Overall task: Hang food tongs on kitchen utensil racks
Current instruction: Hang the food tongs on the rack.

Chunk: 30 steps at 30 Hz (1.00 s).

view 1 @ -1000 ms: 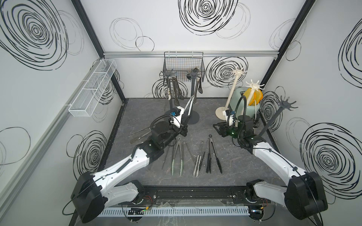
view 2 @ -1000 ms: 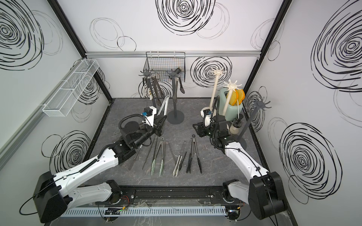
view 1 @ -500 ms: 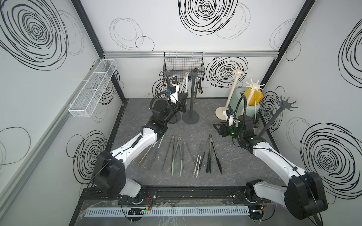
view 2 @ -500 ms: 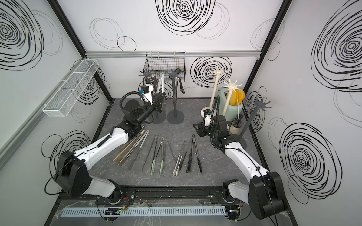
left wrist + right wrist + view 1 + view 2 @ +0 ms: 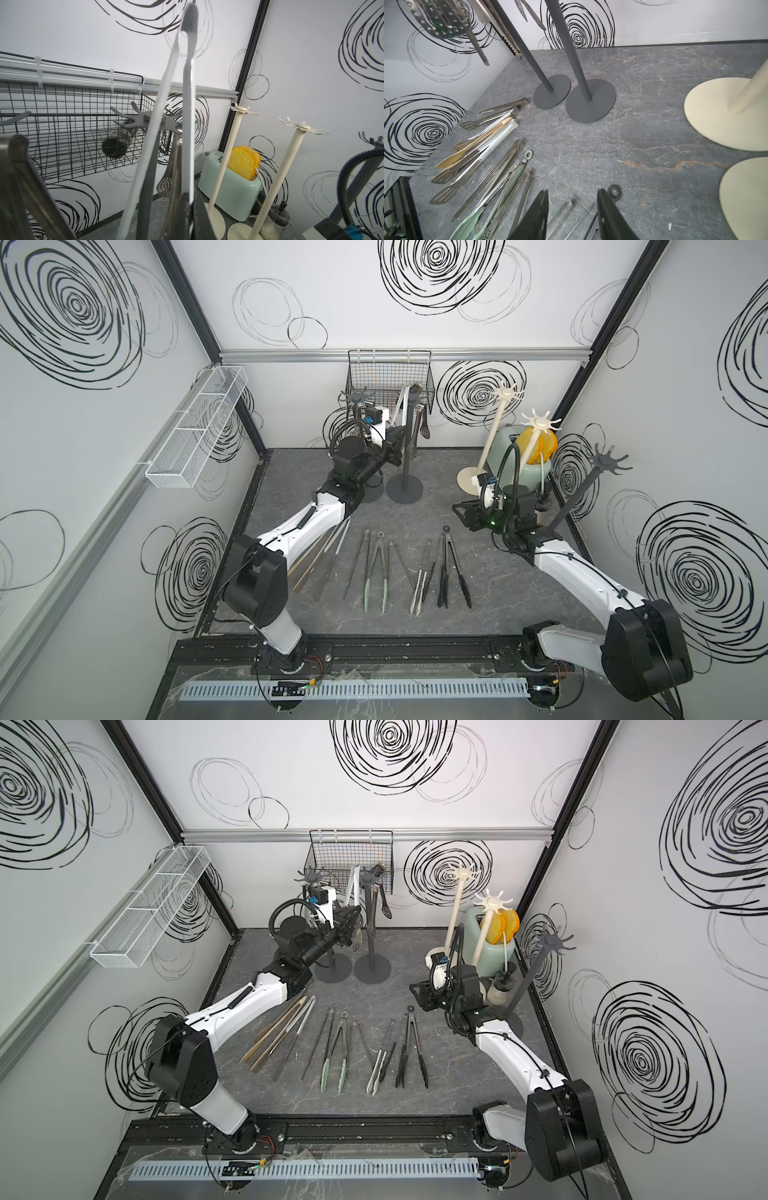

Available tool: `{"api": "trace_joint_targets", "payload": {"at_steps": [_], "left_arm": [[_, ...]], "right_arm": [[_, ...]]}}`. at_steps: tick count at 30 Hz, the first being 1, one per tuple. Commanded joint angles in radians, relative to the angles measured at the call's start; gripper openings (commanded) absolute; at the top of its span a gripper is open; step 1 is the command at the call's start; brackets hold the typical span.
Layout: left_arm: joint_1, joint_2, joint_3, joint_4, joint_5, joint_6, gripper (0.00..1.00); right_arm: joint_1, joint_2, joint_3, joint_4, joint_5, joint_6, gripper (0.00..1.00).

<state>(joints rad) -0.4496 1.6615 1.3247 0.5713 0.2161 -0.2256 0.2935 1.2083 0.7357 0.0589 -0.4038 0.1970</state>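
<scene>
The food tongs should stay in my left gripper until their hinge end is over a hook. That end is high above the rack's hooks, so I should lower my left gripper about 8 cm first, then let go.
My left gripper is shut on one arm of white-and-steel food tongs, held upright with the hinge end on top. It stands beside the star top of a dark grey kitchen utensil rack at the back; in a top view the held tongs lean against that rack. Steel tongs hang from it. Several more tongs lie in a row on the table. My right gripper hovers open and empty over the row's right end.
A second dark grey rack stands behind the left arm. Two cream racks and a dark one are at the right, by a mint toaster. Black wire basket on the back wall, white mesh tray on the left wall.
The left arm has swung from the middle of the table to the back, carrying the white tongs up beside the dark racks. The right arm has not moved.
</scene>
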Motion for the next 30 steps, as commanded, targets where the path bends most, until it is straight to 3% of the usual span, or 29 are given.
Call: {"api": "trace_joint_targets", "payload": {"at_steps": [1,16,30], "left_arm": [[0.013,0.018,0.062,0.068,0.011,-0.001,0.00],[0.023,0.101,0.122,0.045,0.025,0.005,0.00],[0.026,0.123,0.058,0.074,0.026,-0.009,0.00]], "right_arm": [[-0.002,0.005,0.002,-0.005,0.004,-0.016,0.42],[-0.004,0.011,0.000,-0.005,0.005,-0.019,0.42],[-0.004,0.013,0.002,-0.007,-0.003,-0.018,0.42]]}}
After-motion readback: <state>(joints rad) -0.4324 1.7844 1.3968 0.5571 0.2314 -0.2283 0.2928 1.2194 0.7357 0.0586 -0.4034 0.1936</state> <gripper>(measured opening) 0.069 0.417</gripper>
